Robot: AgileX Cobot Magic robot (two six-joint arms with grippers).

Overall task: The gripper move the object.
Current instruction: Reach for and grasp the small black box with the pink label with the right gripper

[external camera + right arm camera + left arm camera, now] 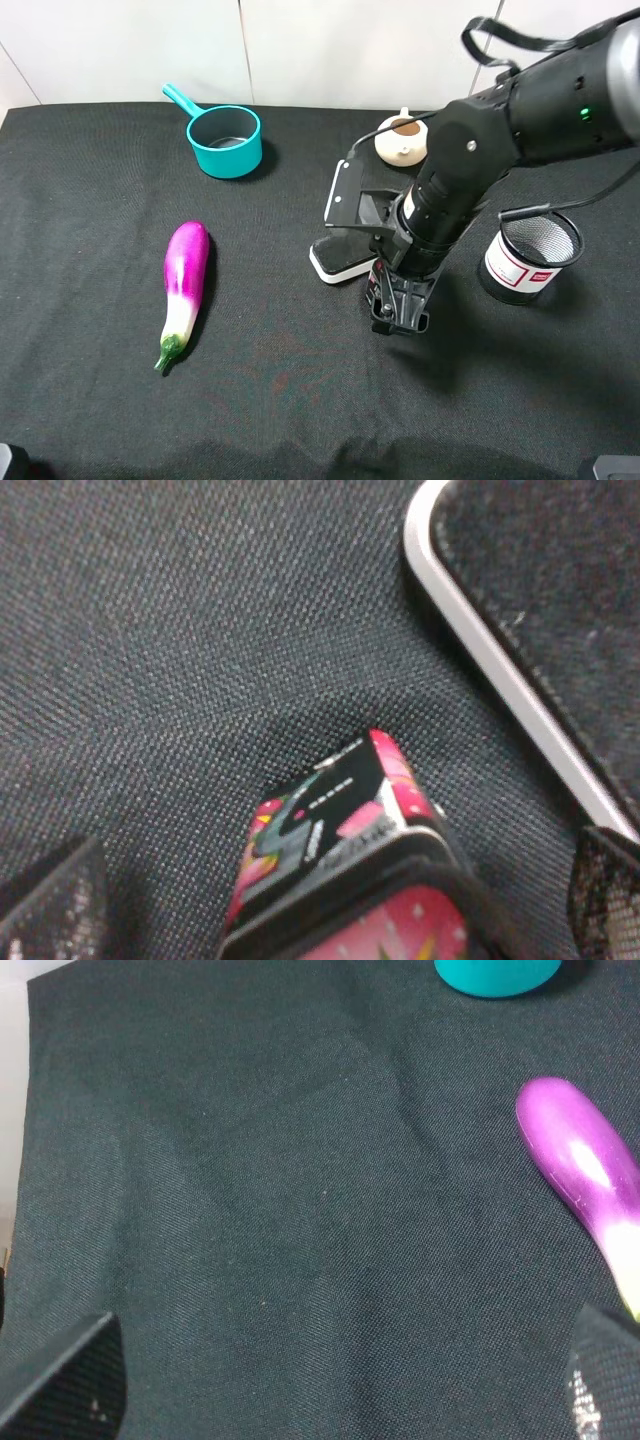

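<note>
I need to grab the small red-and-black box [379, 278] by its pink-patterned sides with my right gripper next, so that I can move it.
The object, a small red-and-black box [340, 820] with pink patterns, stands on the black cloth. In the exterior high view only a red sliver of the box [379, 278] shows beside the arm. My right gripper [330, 885] points down over it with one finger [50, 905] on each side. Cloth shows between each finger and the box, so the jaws are open. In the exterior high view the right gripper [400, 308] is at centre right. My left gripper [340, 1360] is open and empty above bare cloth, near the eggplant [585, 1180].
A black-and-white eraser block [345, 258] lies just left of the right gripper and also shows in the right wrist view [520, 630]. A black mesh cup [530, 258] stands to its right and a cream teapot [403, 140] behind. A teal pot [225, 140] and a purple eggplant [185, 285] are on the left.
</note>
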